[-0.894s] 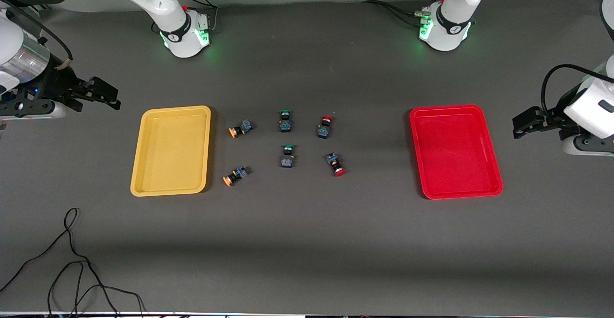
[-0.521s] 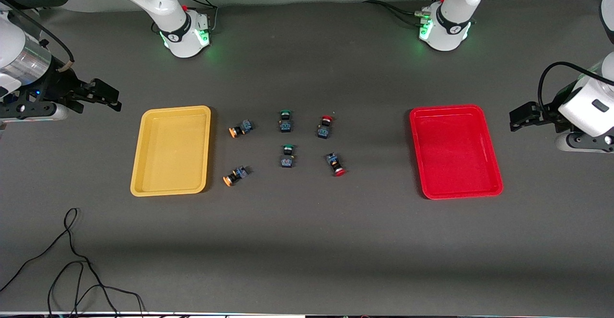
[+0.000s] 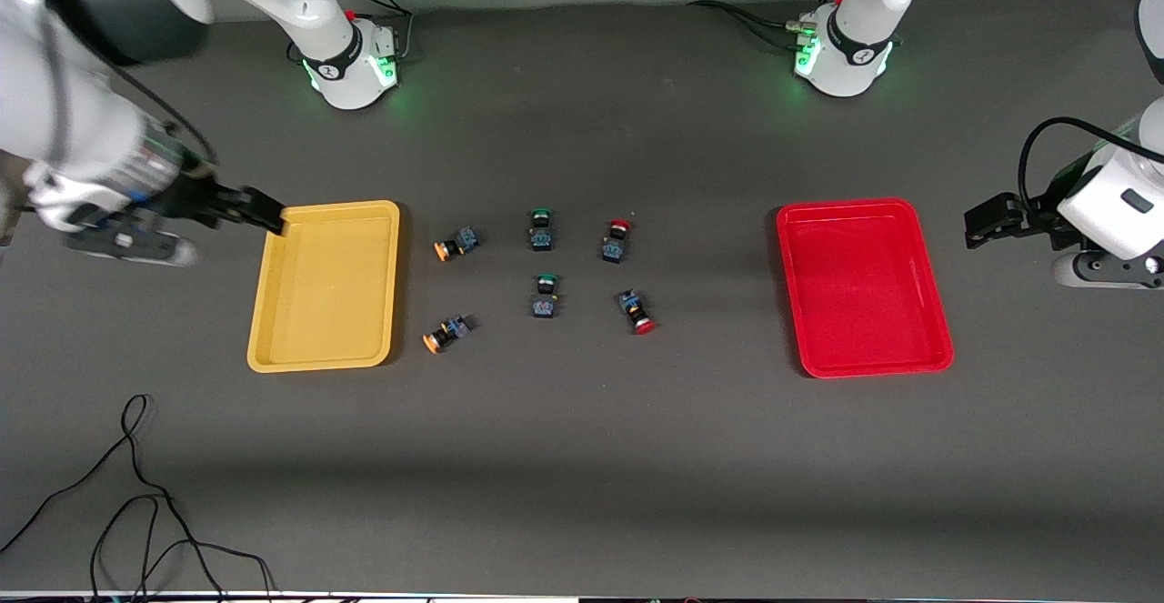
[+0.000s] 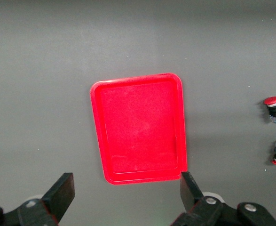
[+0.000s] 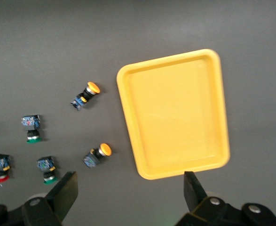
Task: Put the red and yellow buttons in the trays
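Observation:
The robot's right gripper should next grab a yellow button by its black body (image 3: 454, 245), so that it can place the button in the mustard yellow tray (image 3: 323, 286).
The mustard yellow tray (image 3: 323, 286) and the bright red tray (image 3: 864, 286) lie empty at the two ends of the table. Between them lie two yellow-capped buttons (image 3: 455, 243) (image 3: 444, 332) and two red-capped buttons (image 3: 616, 239) (image 3: 637, 310). My right gripper (image 3: 262, 212) is open and empty, in the air over the yellow tray's corner; its wrist view shows the tray (image 5: 175, 113) and both yellow buttons (image 5: 86, 95) (image 5: 98, 155). My left gripper (image 3: 987, 221) is open and empty, in the air beside the red tray (image 4: 140, 127), toward the left arm's end.
Two green-capped buttons (image 3: 540, 228) (image 3: 545, 296) lie between the yellow and red ones. A loose black cable (image 3: 136, 494) curls on the table near the front camera at the right arm's end. The arm bases (image 3: 350, 66) (image 3: 841, 57) stand along the table's back edge.
My right arm has swung toward the yellow tray, and its gripper now hangs over the tray's corner. My left gripper has shifted slightly. The buttons and trays have not moved.

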`<action>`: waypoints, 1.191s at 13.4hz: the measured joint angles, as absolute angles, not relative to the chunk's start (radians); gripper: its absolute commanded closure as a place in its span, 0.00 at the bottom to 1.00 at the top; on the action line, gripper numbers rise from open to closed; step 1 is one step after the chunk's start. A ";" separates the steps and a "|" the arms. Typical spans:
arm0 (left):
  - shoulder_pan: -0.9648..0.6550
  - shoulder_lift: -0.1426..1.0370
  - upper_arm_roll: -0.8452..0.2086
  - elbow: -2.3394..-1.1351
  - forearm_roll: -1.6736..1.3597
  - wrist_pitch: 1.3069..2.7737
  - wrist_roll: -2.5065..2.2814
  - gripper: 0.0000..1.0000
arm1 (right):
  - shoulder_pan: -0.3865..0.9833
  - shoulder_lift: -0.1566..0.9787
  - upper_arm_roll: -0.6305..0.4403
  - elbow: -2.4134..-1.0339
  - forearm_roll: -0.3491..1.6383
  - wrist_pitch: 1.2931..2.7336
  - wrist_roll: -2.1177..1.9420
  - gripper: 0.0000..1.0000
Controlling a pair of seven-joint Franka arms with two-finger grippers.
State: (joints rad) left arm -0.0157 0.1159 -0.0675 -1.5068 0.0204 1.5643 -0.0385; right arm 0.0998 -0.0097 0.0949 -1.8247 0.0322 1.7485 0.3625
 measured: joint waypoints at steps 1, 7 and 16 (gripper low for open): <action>-0.018 0.116 -0.069 -1.508 0.020 1.562 -0.039 0.00 | 0.113 0.011 0.103 -1.845 0.032 1.782 0.395 0.00; -0.152 0.159 -0.112 -1.551 -0.018 1.584 -0.226 0.00 | 0.173 0.185 0.140 -1.941 0.032 2.002 0.785 0.00; -0.576 0.354 -0.129 -1.687 -0.073 1.932 -0.851 0.00 | 0.337 0.300 0.165 -2.257 0.033 2.357 1.208 0.00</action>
